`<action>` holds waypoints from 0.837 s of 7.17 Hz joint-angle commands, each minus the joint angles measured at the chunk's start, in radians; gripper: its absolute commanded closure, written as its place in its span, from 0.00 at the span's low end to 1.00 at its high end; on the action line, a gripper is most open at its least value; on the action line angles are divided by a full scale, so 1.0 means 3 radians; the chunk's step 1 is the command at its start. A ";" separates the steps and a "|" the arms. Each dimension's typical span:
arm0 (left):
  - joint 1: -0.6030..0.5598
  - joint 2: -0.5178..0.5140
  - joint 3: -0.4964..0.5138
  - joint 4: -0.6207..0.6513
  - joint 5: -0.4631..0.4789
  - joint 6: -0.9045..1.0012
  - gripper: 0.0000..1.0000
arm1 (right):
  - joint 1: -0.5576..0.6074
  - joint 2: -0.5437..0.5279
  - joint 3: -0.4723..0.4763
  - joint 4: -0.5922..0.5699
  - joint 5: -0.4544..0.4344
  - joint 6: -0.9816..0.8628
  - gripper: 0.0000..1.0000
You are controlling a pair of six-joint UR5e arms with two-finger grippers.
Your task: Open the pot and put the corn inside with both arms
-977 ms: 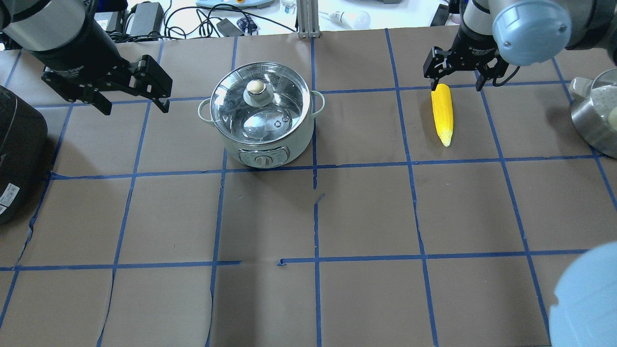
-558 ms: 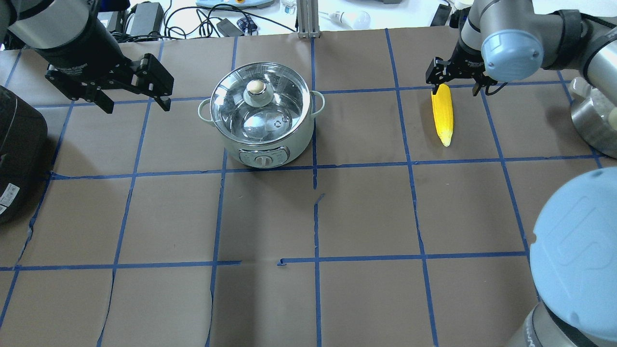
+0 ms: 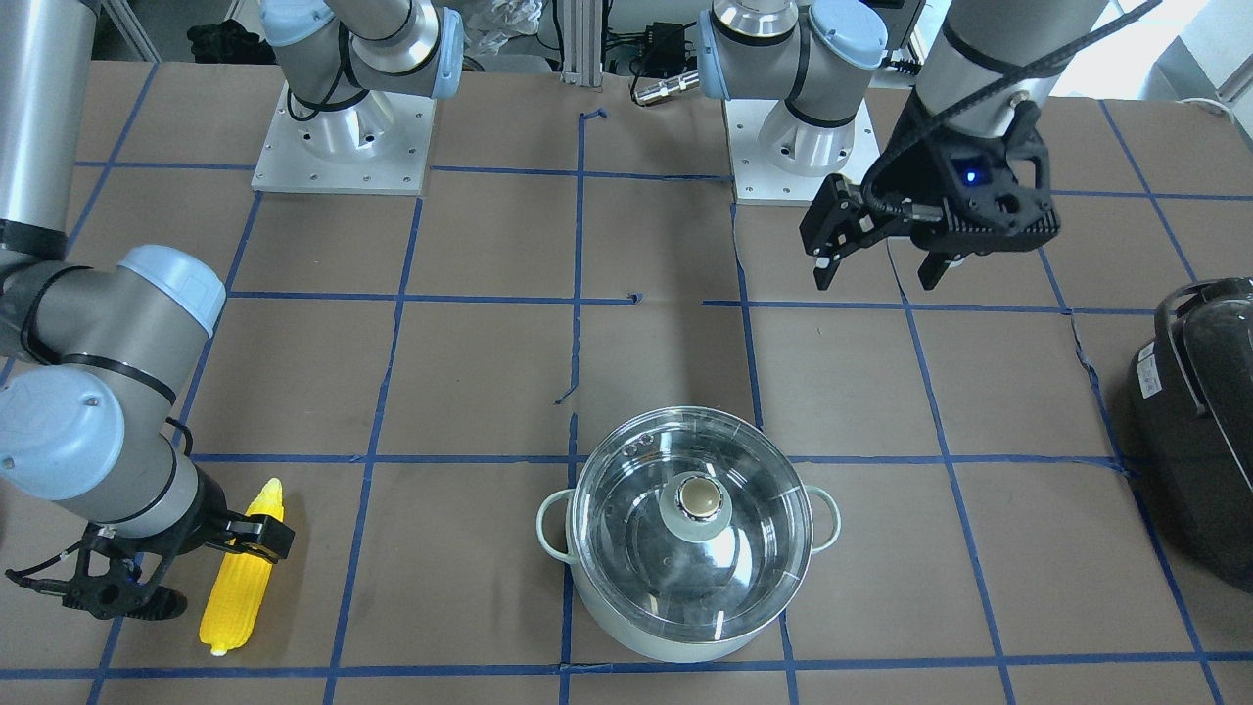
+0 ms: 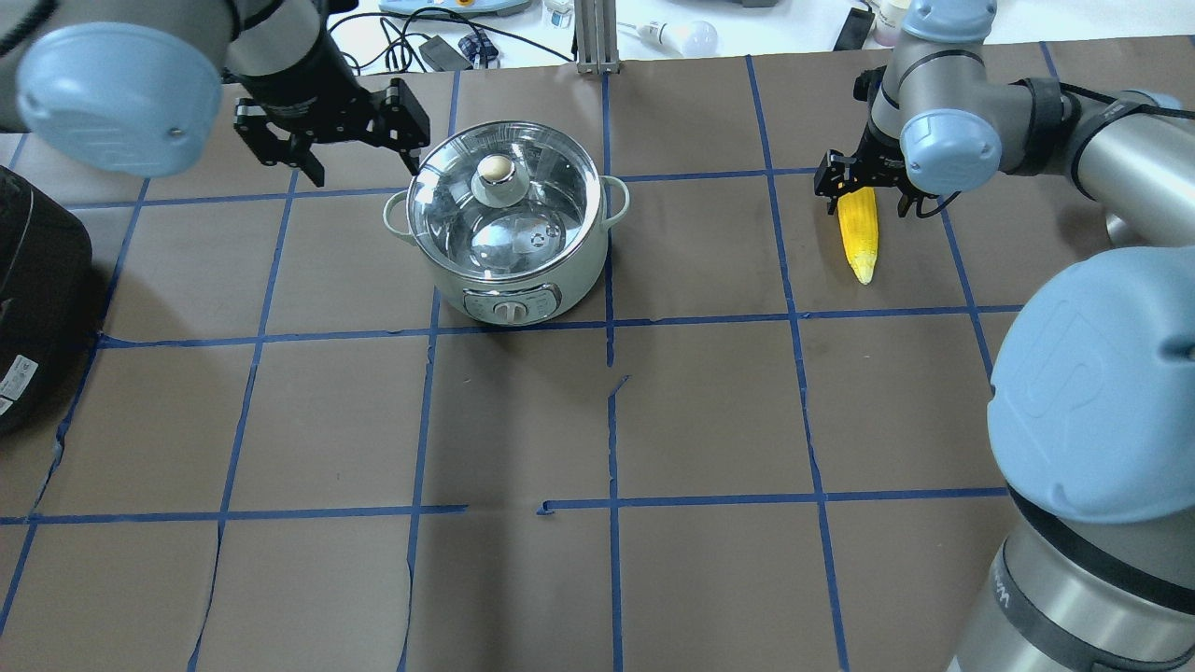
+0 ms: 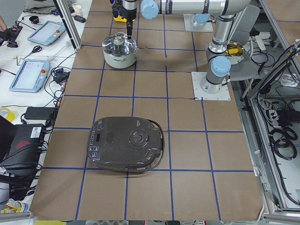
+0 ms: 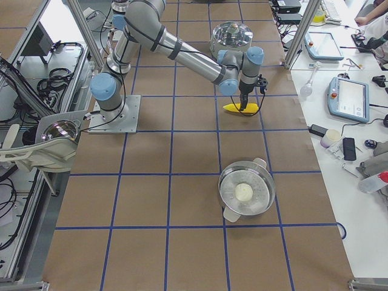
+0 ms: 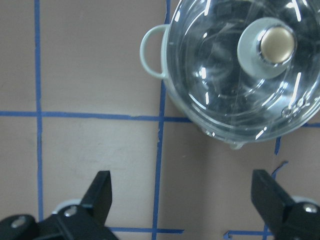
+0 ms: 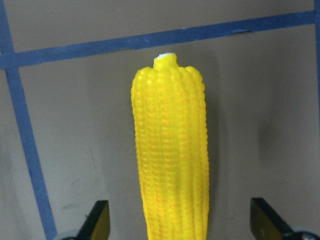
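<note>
My right gripper grips the yellow corn nearer its narrow end next, to put it inside the pot.
The mint-green pot stands left of centre with its glass lid on; it also shows in the front view and the left wrist view. My left gripper is open and empty, just beyond the pot's left handle and above the table; in the front view it hangs behind the pot. The yellow corn lies on the table at the right. My right gripper is open and low, its fingers above the corn, to either side of its middle.
A black appliance sits at the table's left edge. A steel steamer pot stands on the right end. My right arm's big elbow hangs over the near right. Cables and devices lie past the far edge.
My left gripper has moved right to the pot's left side. My right gripper has come down and nearer, so its open fingers are now just above the corn's middle.
</note>
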 commanded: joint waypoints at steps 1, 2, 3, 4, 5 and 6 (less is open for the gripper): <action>-0.0234 -0.0504 0.0321 0.0143 0.0011 -0.0251 0.00 | -0.0015 0.0091 0.0009 -0.0009 -0.0052 0.0147 0.00; -0.0290 -0.0638 0.0394 0.0153 0.0031 -0.0246 0.00 | -0.0015 0.0111 0.0019 -0.0014 -0.0001 0.0153 0.00; -0.0296 -0.0766 0.0415 0.0295 0.0026 -0.0257 0.00 | -0.0015 0.0117 0.0014 -0.0100 0.0004 0.0153 0.24; -0.0341 -0.0888 0.0420 0.0474 0.0016 -0.0333 0.00 | -0.0015 0.0112 0.0019 -0.0126 0.0014 0.0158 0.74; -0.0403 -0.0976 0.0471 0.0516 0.0041 -0.0343 0.00 | -0.0015 0.0091 0.0020 -0.0131 -0.0036 0.0163 1.00; -0.0408 -0.1017 0.0491 0.0511 0.0046 -0.0344 0.00 | -0.0015 0.0061 -0.0021 -0.0126 -0.0042 0.0224 1.00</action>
